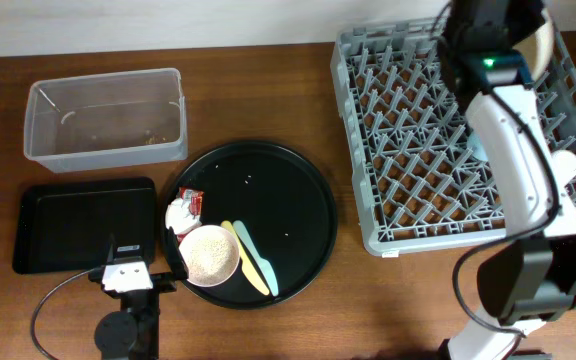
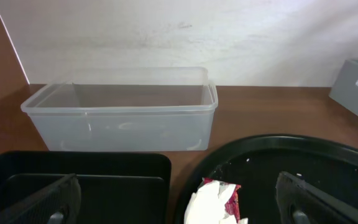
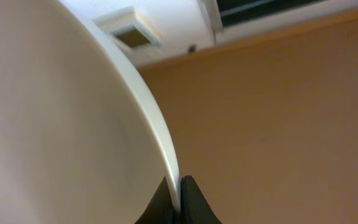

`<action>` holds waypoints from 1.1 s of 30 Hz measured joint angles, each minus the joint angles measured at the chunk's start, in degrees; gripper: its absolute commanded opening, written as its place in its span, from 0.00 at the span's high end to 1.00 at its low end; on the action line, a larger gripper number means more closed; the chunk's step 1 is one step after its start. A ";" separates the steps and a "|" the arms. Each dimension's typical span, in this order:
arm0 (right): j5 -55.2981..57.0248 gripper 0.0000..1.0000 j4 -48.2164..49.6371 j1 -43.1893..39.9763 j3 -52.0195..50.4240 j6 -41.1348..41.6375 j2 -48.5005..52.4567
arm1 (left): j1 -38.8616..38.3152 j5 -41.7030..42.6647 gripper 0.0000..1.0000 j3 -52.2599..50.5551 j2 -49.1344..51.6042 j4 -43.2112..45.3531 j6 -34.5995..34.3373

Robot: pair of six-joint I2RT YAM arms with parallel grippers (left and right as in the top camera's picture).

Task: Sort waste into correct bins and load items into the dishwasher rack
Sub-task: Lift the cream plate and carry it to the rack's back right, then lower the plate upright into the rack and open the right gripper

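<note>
My right gripper should keep hold of the cream plate and lower it about 10 cm first, until it sits among the rack's wires, because my fingers are still holding the plate's edge high above them and it's too early to let go.
My right gripper [image 3: 178, 194] is shut on the rim of the large cream plate [image 3: 61, 124] and holds it on edge over the far right of the grey dishwasher rack [image 1: 408, 140]; the plate [image 1: 541, 45] shows beside the arm overhead. A light blue cup [image 1: 478, 150] and a white cup [image 1: 566, 165] sit in the rack. My left gripper [image 2: 176, 213] is open and empty, low at the table's front, just short of the crumpled red-printed wrapper [image 2: 216, 202]. The small white bowl [image 1: 209, 255] holds the rice grains. Yellow [image 1: 243, 255] and pale green [image 1: 260, 262] utensils lie beside it.
The wrapper, bowl and utensils lie on a large round black tray [image 1: 298, 200]. The clear tub [image 1: 108, 120] stands at the back left, with the shallow black rectangular tray [image 1: 68, 225] in front of it. A few loose grains dot the round tray.
</note>
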 measured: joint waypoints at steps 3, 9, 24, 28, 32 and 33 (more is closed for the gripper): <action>0.13 0.96 5.22 -2.51 0.02 -5.79 1.22 | 0.00 0.00 0.01 0.00 0.00 -0.02 0.00; 0.55 0.96 11.87 -8.28 0.04 -15.74 4.46 | 0.00 0.00 0.01 0.00 0.00 0.00 0.00; 5.16 0.96 32.06 -9.44 0.02 -18.32 18.88 | 0.00 0.00 0.01 0.00 0.00 0.00 0.00; 5.46 0.96 33.88 -9.44 0.04 -17.64 18.88 | 0.00 0.00 0.01 0.00 0.00 -0.02 0.00; 5.51 0.96 33.86 -9.44 0.02 -15.30 18.93 | 0.00 0.00 0.01 0.00 0.00 -0.02 0.00; 5.53 0.96 33.64 -9.44 0.02 -14.49 18.93 | 0.00 0.00 0.01 0.00 0.00 0.00 0.00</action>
